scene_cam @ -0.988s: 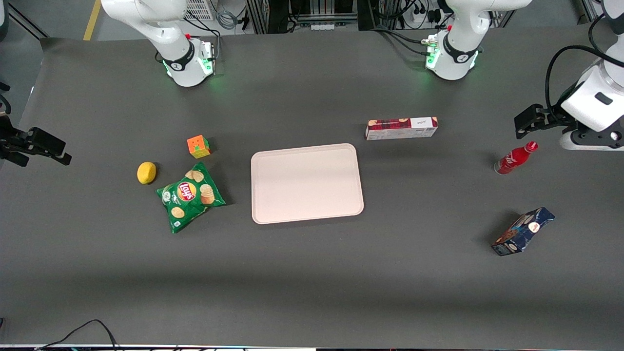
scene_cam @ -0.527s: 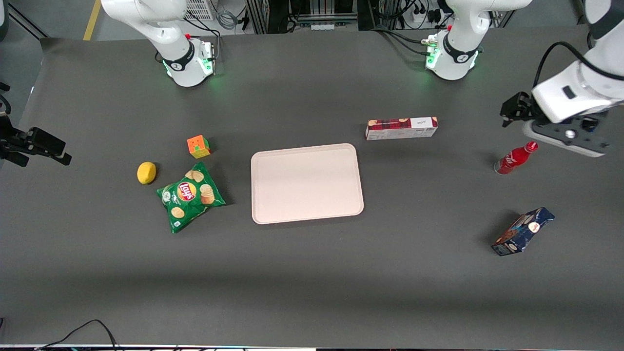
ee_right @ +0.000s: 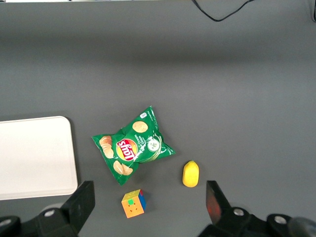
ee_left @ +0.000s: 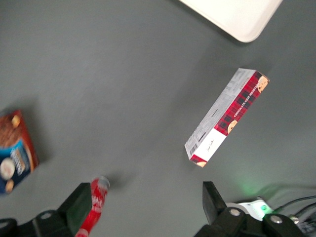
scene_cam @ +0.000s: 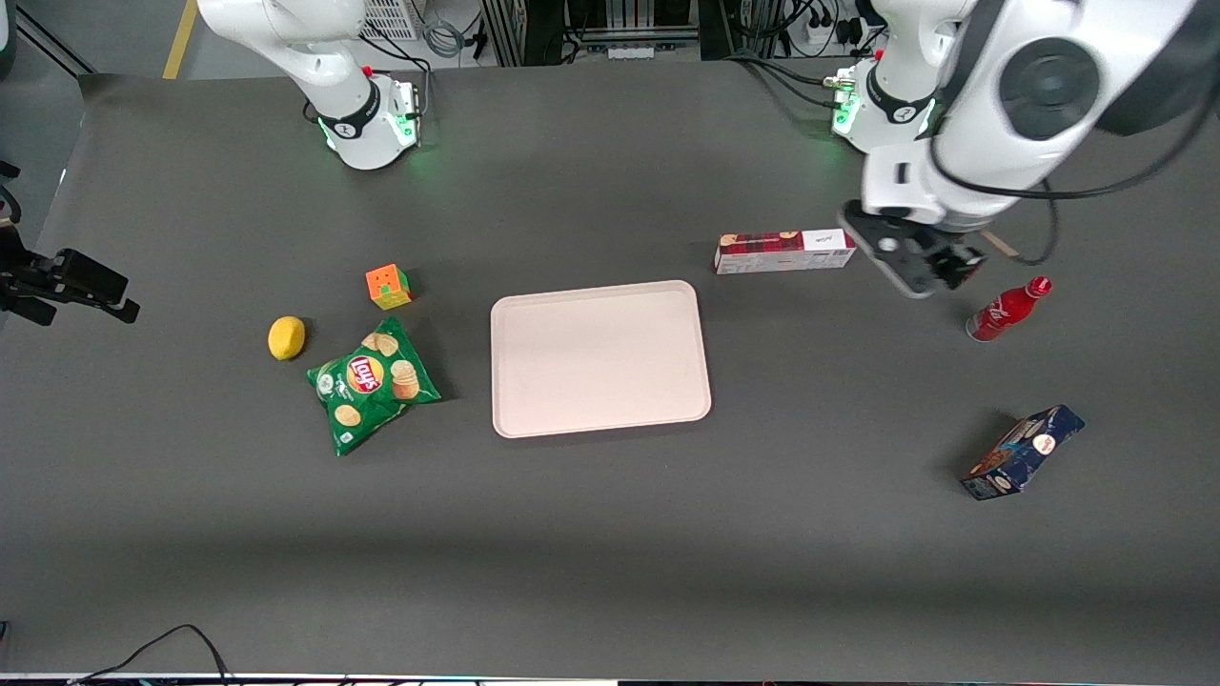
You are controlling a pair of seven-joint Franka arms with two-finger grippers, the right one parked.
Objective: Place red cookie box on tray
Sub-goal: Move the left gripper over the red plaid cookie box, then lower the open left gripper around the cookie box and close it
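Observation:
The red cookie box needs to go on the tray. My left gripper should pick up the box by its white-panelled end next.
The red cookie box lies flat on the dark table, its white end toward the working arm's end. The tray sits beside it, nearer the front camera, with nothing on it. My left gripper hovers above the table between the box's white end and a red cola bottle. Its fingers stand wide apart with only bare table between them. It touches nothing.
A red cola bottle lies close to the gripper. A dark blue snack box sits nearer the camera. Toward the parked arm's end are a green chips bag, a colour cube and a lemon.
My left arm has swung in from the table's end toward the red cookie box and now hangs close to its white end. No object has moved.

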